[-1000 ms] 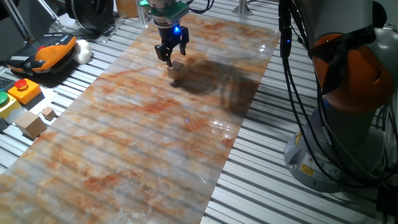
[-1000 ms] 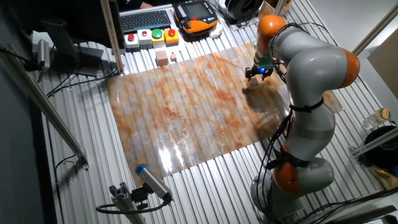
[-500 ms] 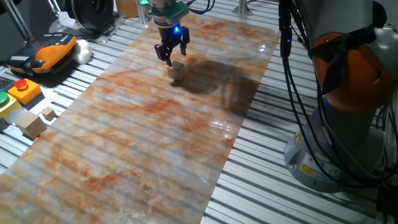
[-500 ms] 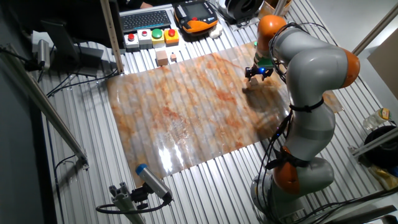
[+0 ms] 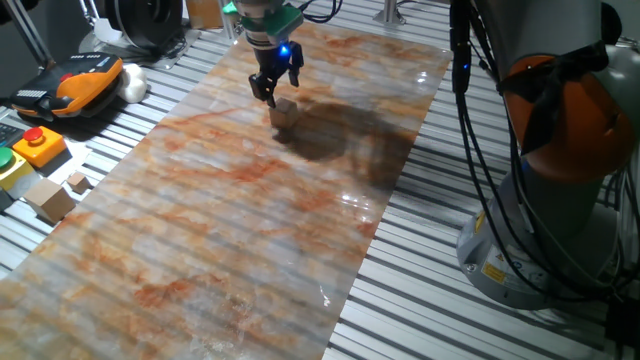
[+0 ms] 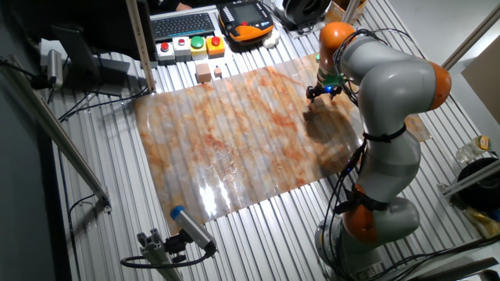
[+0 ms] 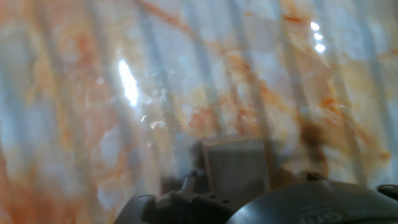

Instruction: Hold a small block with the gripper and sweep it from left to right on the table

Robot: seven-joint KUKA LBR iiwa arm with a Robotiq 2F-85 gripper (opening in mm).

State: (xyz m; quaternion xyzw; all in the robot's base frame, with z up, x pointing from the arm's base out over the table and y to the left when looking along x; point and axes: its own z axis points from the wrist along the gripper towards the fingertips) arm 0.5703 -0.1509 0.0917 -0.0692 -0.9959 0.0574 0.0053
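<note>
My gripper is to grab the small block [image 5: 284,113] by its opposite sides next, so it can sweep the block across the marbled sheet [image 5: 220,220].
The small block [image 5: 284,113], a light-tan wooden cube, rests on the table [image 5: 230,220] near the far end of the marbled sheet. The gripper [image 5: 273,96], black with a blue light, hangs just above and slightly left of the block, with its fingers spread and nothing between them. In the other fixed view the gripper [image 6: 321,93] is above the block [image 6: 310,111] at the sheet's right side. The hand view is blurred and shows the block [image 7: 236,165] low in the middle, just beyond the gripper body.
A larger tan block [image 5: 48,200] and a tiny cube [image 5: 78,182] lie off the sheet at the left, beside button boxes [image 5: 36,144] and an orange pendant [image 5: 82,80]. The robot base [image 5: 560,160] and its cables stand at the right.
The gripper has stayed in the same place. The block has not moved.
</note>
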